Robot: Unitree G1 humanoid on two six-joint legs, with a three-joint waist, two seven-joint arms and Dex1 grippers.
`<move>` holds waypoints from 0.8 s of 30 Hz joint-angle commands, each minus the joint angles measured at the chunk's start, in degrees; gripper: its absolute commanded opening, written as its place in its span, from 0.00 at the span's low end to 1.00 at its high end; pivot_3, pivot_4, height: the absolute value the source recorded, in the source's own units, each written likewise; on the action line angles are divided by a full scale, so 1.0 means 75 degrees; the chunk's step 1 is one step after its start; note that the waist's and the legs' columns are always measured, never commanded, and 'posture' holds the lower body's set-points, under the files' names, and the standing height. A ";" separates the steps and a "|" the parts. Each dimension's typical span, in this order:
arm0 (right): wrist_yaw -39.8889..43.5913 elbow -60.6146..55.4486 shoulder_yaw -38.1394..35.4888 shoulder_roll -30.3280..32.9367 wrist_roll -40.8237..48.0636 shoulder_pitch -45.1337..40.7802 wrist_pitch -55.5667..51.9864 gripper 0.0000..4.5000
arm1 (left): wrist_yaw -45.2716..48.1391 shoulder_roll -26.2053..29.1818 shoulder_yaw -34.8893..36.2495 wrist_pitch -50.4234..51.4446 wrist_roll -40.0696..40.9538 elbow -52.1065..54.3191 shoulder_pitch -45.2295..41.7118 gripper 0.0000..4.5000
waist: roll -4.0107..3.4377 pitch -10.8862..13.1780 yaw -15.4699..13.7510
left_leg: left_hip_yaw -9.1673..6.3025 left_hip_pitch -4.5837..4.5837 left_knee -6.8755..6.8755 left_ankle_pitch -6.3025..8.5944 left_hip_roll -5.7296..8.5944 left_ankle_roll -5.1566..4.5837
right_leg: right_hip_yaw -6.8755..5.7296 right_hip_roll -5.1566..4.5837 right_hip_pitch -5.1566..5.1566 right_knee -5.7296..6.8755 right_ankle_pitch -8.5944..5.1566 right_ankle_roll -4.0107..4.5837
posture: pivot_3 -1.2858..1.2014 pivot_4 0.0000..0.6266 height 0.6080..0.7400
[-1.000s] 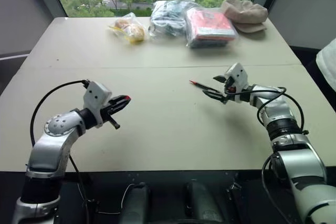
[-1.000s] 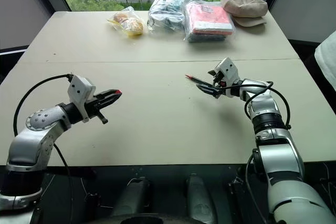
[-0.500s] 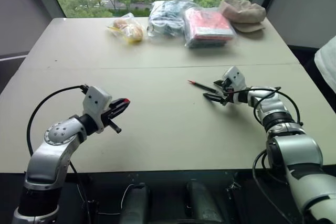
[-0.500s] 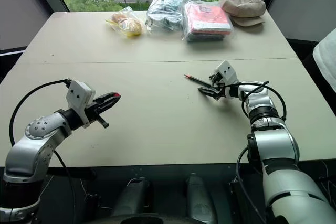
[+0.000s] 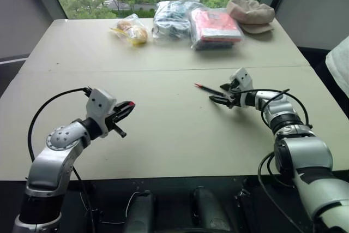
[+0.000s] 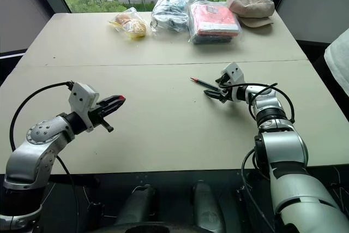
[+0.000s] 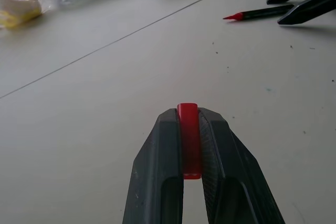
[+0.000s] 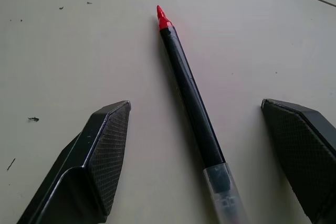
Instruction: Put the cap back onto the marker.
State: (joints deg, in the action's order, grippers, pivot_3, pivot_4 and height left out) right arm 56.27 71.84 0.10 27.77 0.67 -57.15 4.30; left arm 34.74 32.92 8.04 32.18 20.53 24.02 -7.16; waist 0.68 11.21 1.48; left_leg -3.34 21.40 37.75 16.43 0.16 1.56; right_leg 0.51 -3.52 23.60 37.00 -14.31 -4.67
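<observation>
My right gripper's fingers are beside the marker's black body, low over the table, so it is time to close on the marker now.
The small red cap (image 7: 188, 140) is pinched between the fingers of my left gripper (image 5: 129, 106), which is shut on it and hovers above the table at the left. The marker (image 8: 191, 95), a thin black stick with a red tip, lies flat on the table right of centre (image 5: 210, 89). My right gripper (image 5: 220, 95) stands open low over the table, one finger (image 8: 102, 156) on each side of the marker's rear end without touching it. The red tip (image 7: 233, 16) points toward my left.
Along the table's far edge (image 5: 163, 21) lie a bag of yellow food (image 5: 132, 30), a clear bag of dark items (image 5: 172, 17), a red packet in plastic (image 5: 215, 27) and a beige cap (image 5: 251, 10). A seam (image 5: 136, 70) crosses the table.
My right gripper has sunk slightly toward the table around the marker's rear end. The left gripper with the cap has stayed put; the camera shifted a little.
</observation>
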 commanded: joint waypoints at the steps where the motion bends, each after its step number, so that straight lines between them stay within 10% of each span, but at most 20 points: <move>1: 0.0133 0.0112 0.0077 -0.0089 -0.0201 -0.0010 0.0052 0.86 | -0.0042 0.0081 0.0031 -0.0164 -0.0027 0.0243 -0.0101 0.00 | 0.0000 0.0000 0.0012 | 0.0000 0.0000 0.0000 0.0000 0.0000 0.0000 | 0.0000 0.0000 0.0000 0.0000 0.0000 0.0000 | 0.52 0.24 1.00; 9: 0.0119 0.0071 0.0125 -0.0087 -0.0402 0.0100 0.0232 0.03 | -0.0012 0.0120 0.0029 -0.0203 -0.0043 0.0139 -0.0166 0.00 | 0.0000 0.0000 0.0122 | 0.0000 0.0000 -0.0006 -0.0005 0.0000 0.0008 | -0.0001 0.0000 -0.0001 0.0000 0.0000 0.0000 | 0.52 0.24 1.00; 24: 0.1116 -0.2136 0.0738 0.0337 -0.0674 0.0059 0.1924 0.01 | 0.1661 0.0424 -0.0555 -0.2391 -0.0413 -0.2212 -0.1464 0.00 | -0.0003 0.0002 0.0132 | 0.0008 0.0006 -0.0048 -0.0036 0.0005 0.0063 | 0.0000 -0.0002 0.0026 0.0002 0.0001 -0.0002 | 0.52 0.24 1.00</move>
State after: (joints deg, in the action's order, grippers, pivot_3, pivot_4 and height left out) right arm 63.52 60.31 5.58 28.99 -4.36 -55.29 16.56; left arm 44.90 35.18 3.45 18.19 17.90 8.77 -16.70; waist 0.66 11.23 2.47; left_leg -3.28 21.44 37.35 16.15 0.20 2.04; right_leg 0.51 -3.53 23.82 37.03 -14.30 -4.69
